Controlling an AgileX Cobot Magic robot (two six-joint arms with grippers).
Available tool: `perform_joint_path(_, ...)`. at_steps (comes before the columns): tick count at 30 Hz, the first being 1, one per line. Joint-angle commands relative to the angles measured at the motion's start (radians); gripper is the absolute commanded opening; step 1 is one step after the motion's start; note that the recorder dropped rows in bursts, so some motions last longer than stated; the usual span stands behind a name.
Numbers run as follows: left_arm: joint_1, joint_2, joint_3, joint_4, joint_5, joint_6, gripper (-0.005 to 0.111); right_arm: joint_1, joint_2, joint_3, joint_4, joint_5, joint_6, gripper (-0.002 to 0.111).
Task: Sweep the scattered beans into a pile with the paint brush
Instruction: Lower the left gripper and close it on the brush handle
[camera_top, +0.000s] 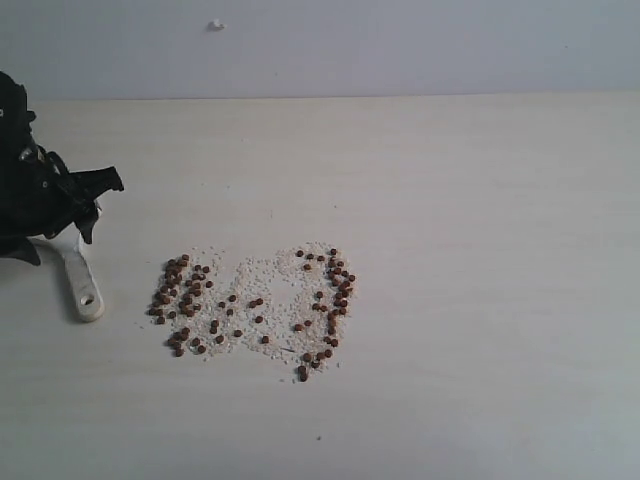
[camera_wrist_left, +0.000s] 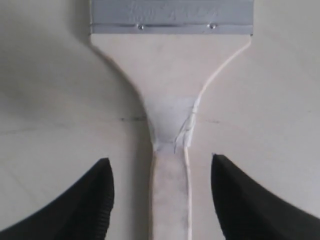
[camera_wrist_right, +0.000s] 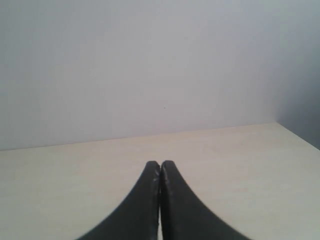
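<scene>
My left fingers above the brush's narrow handle must lower before closing.
The beans (camera_top: 186, 292) lie scattered on the table in two loose reddish-brown patches, the second patch (camera_top: 331, 296) to the right, with whitish grains (camera_top: 262, 290) between them. The paint brush (camera_top: 81, 288) lies flat at the left; only its pale handle end with the hole shows there. Seen from the left wrist, the paint brush (camera_wrist_left: 170, 75) shows its silver ferrule (camera_wrist_left: 170, 17) and narrow handle; the bristles are out of view. My left gripper (camera_wrist_left: 160, 161) is open, one finger on each side of the handle with a gap on both. My right gripper (camera_wrist_right: 160, 164) is shut on nothing, high over bare table.
The pale wooden table (camera_top: 480, 250) meets a grey-white wall at the back. A small white speck (camera_top: 216, 25) sits on that wall. The black left arm (camera_top: 30, 190) covers the brush's head at the left edge.
</scene>
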Motion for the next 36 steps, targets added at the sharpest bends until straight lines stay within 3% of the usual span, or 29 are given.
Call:
perform_joint_path(1, 0.004, 0.042, -0.079, -0.060, 0.067, 0.069, 0.056, -0.006, -0.007, 0.005, -0.004, -0.015, 0.000, 0.000)
perform_joint_path(5, 0.014, 0.072, -0.109, -0.181, 0.071, 0.147, 0.056, -0.004, -0.007, 0.005, -0.004, -0.015, 0.000, 0.000)
perform_joint_path(16, 0.060, 0.075, -0.109, -0.175, 0.127, 0.215, 0.056, -0.004, -0.007, 0.005, -0.004, -0.015, 0.000, 0.000)
perform_joint_path(30, 0.062, 0.160, -0.109, -0.181, 0.051, 0.217, 0.056, -0.004, -0.007, 0.005, -0.004, -0.015, 0.000, 0.000)
perform_joint_path(34, 0.062, 0.176, -0.109, -0.181, 0.046, 0.217, 0.045, -0.004, -0.007, 0.005, -0.004, -0.015, 0.000, 0.000)
perform_joint_path(36, 0.062, 0.177, -0.109, -0.181, 0.046, 0.217, 0.026, -0.004, -0.007, 0.005, -0.004, -0.015, 0.000, 0.000)
